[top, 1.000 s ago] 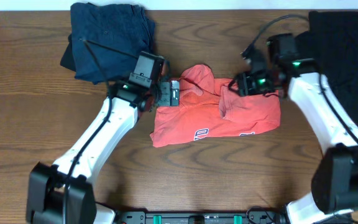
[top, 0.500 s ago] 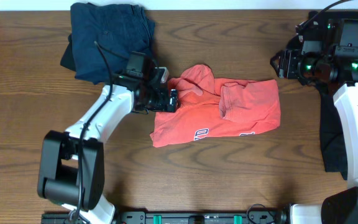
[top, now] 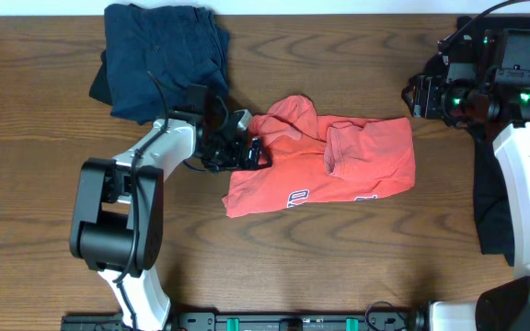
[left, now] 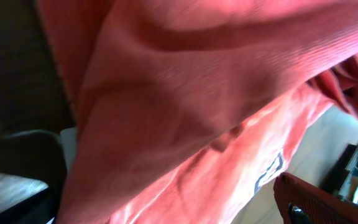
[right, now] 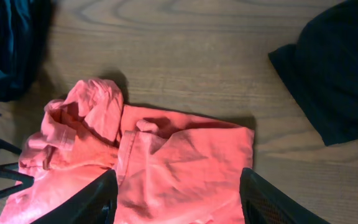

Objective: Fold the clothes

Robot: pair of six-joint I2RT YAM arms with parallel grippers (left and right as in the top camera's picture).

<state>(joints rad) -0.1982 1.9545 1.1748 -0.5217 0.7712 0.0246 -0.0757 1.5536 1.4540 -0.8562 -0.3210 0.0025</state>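
Observation:
The left gripper takes hold of the coral-red T-shirt [top: 339,165] by its end edge farthest from the black garment next, to fold it inward.
The coral-red T-shirt [top: 339,165] lies crumpled and partly folded mid-table, with white lettering [top: 297,197] at its front edge. My left gripper [top: 248,153] sits low at the shirt's left edge, jaws open. In the left wrist view the shirt fabric [left: 185,93] fills the frame between the fingers [left: 166,208]. My right gripper [top: 414,96] is open and empty, raised above and right of the shirt. Its wrist view looks down on the shirt [right: 185,168] between its spread fingers [right: 176,199].
A dark navy garment [top: 164,46] lies bunched at the back left, also seen in the right wrist view [right: 5,43]. A black garment [top: 486,211] lies along the right side under the right arm, also in the right wrist view [right: 334,74]. The wooden table [top: 339,267] surrounds them.
The right gripper has left the shirt's upper right corner and swung up and right. The left gripper has turned and shifted slightly at the shirt's left edge. The shirt lies as before.

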